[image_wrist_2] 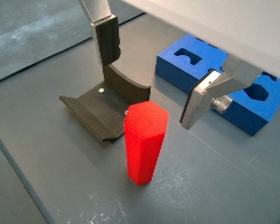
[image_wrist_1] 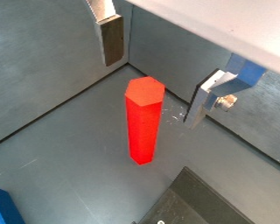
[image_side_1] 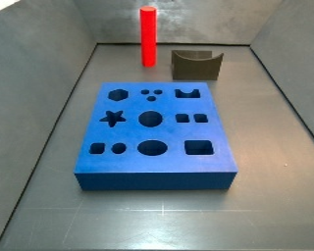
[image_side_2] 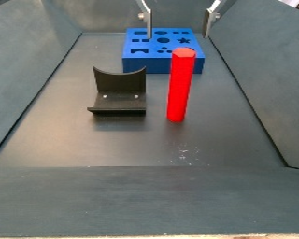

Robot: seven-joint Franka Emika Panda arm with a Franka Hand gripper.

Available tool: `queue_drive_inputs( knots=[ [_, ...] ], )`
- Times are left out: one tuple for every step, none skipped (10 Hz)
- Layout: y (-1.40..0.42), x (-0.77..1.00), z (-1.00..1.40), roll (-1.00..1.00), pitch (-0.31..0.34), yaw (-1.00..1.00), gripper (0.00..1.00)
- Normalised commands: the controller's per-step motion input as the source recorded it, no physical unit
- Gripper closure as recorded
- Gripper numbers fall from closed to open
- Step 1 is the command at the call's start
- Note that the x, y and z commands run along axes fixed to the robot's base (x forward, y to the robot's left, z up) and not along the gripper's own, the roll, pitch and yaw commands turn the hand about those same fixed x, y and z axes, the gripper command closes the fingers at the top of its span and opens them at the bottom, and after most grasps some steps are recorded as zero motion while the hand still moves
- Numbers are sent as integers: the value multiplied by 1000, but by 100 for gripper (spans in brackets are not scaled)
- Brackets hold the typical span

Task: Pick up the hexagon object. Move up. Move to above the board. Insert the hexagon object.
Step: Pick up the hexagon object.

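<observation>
The red peg's lower end should stay free to enter the board's hexagonal hole, so the robot's gripper should next grab the red peg by its upper end (image_wrist_1: 145,93).
The hexagon object (image_wrist_1: 143,122) is a bright red peg standing upright on the grey floor, seen in both wrist views (image_wrist_2: 143,144) and both side views (image_side_1: 146,36) (image_side_2: 179,86). My gripper (image_wrist_1: 157,70) is open and empty, hovering above the peg, with its fingers (image_wrist_2: 105,39) spread to either side of the peg's top and not touching it. In a side view only the fingertips (image_side_2: 146,14) show at the upper edge. The blue board (image_side_1: 212,167) with cut-out holes lies flat on the floor, apart from the peg (image_side_2: 164,61).
The dark fixture (image_side_1: 195,65) stands on the floor next to the peg. Grey walls enclose the floor on all sides; the peg stands close to a wall.
</observation>
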Motion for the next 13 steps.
queue_drive_inputs(
  knots=[
    [349, -311, -837, 6, -177, -89, 0],
    [620, 0, -966, 24, -93, -20, 0],
    [251, 9, -220, -6, -69, 77, 0],
    [-86, -31, -331, 76, -109, 0, 0],
    [-117, 0, -963, 157, -93, 0, 0],
    [-106, -117, -566, 59, -171, 0, 0],
    [0, 0, 0, 0, 0, 0, 100],
    [0, 0, 0, 11, 0, 0, 100],
    [0, 0, 0, 0, 0, 0, 100],
    [0, 0, 0, 0, 0, 0, 100],
    [0, 0, 0, 0, 0, 0, 100],
    [0, 0, 0, 0, 0, 0, 100],
    [0, 0, 0, 0, 0, 0, 100]
  ],
)
